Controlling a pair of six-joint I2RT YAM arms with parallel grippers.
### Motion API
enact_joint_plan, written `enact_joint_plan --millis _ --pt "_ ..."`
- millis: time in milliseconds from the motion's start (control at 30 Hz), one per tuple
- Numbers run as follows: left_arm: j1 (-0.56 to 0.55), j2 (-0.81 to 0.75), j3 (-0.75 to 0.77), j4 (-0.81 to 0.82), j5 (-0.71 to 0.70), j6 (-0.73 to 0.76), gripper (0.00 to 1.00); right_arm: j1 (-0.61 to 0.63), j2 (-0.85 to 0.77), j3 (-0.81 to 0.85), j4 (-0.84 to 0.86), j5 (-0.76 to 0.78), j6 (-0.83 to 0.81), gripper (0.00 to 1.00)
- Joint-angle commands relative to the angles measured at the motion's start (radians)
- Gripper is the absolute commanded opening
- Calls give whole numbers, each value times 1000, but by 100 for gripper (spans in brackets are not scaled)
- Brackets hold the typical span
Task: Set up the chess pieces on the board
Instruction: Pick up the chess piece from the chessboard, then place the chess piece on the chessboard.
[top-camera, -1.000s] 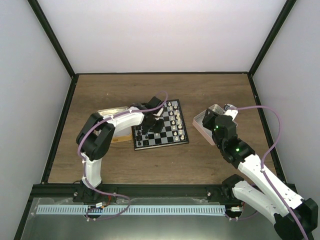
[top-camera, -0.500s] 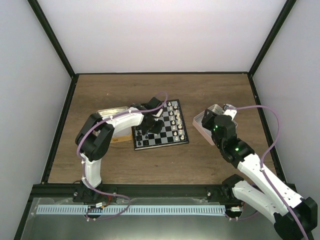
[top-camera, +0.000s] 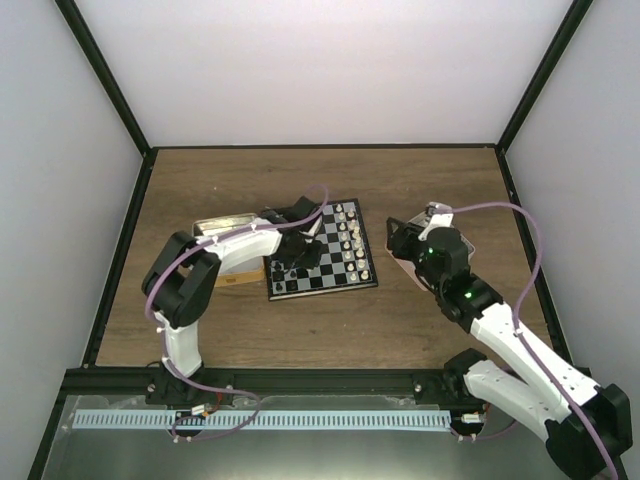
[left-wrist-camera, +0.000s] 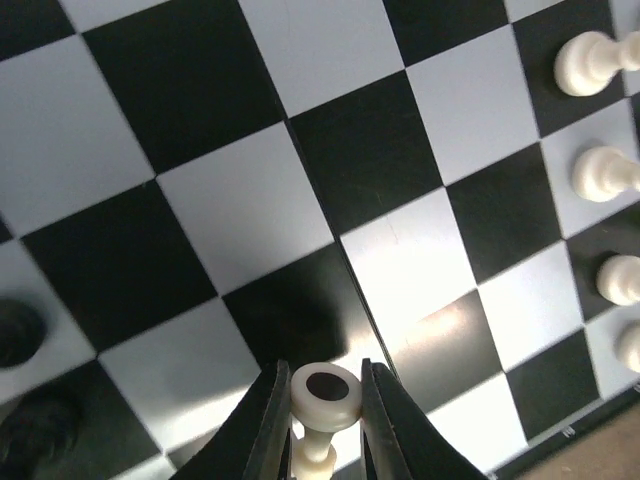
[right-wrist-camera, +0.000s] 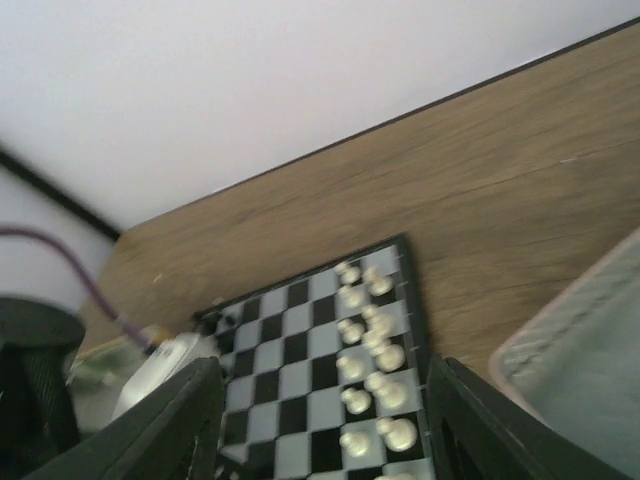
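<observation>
The cream chess piece needs to stand base-first on the board (top-camera: 322, 252), so my right gripper needs to pinch it by its narrow top next.
The board (top-camera: 322, 252) lies mid-table, with cream chess pieces (top-camera: 349, 238) in two rows along its right side and a few black ones (top-camera: 281, 272) at its left. My left gripper (top-camera: 288, 262) hovers over the board's left part, shut on a cream piece (left-wrist-camera: 325, 394) whose round base faces the camera. Cream pawns (left-wrist-camera: 604, 172) show at the right of the left wrist view and black pieces (left-wrist-camera: 16, 332) at its left. My right gripper (top-camera: 402, 240) is open and empty just right of the board. Its view shows the board (right-wrist-camera: 300, 370) and cream pieces (right-wrist-camera: 372, 350) between its fingers (right-wrist-camera: 170, 420).
A tan tray (top-camera: 222, 224) lies left of the board, under my left arm. A pink tray (right-wrist-camera: 590, 350) lies at the right, largely covered by my right arm in the top view. Black frame posts and white walls enclose the wooden table (top-camera: 300, 320).
My right arm has swung left, so its gripper is closer to the board's right edge. My left gripper has shifted slightly towards the board's near left, still holding the cream piece.
</observation>
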Motion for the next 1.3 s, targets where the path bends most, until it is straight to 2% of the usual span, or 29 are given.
enact_joint_plan --millis 0,100,167,400,500,567,833,1000,1267 --pt "13 -138 -66 112 44 -139 13 0 37 -42 195 -344 -185 60" --pt "27 -252 -144 247 130 -287 13 5 69 -79 334 -547 -220 64" --pt "28 -317 -203 368 191 -412 14 24 99 -87 397 -600 -227 66" --pt "28 -459 -388 776 303 -918 13 77 190 -73 551 -597 -171 70" --pt "28 -484 -468 973 314 -1148 12 90 220 -68 622 -601 -121 69" --pt "27 -503 -492 1048 289 -1247 10 96 233 -67 647 -592 -90 68" --pt "25 -565 -514 1101 237 -1445 11 105 294 -46 655 -570 -22 59" --pt "21 -574 -514 1105 234 -1465 11 116 331 -2 654 -586 -37 52" --pt "19 -582 -523 1097 217 -1464 11 131 345 26 682 -591 -58 52"
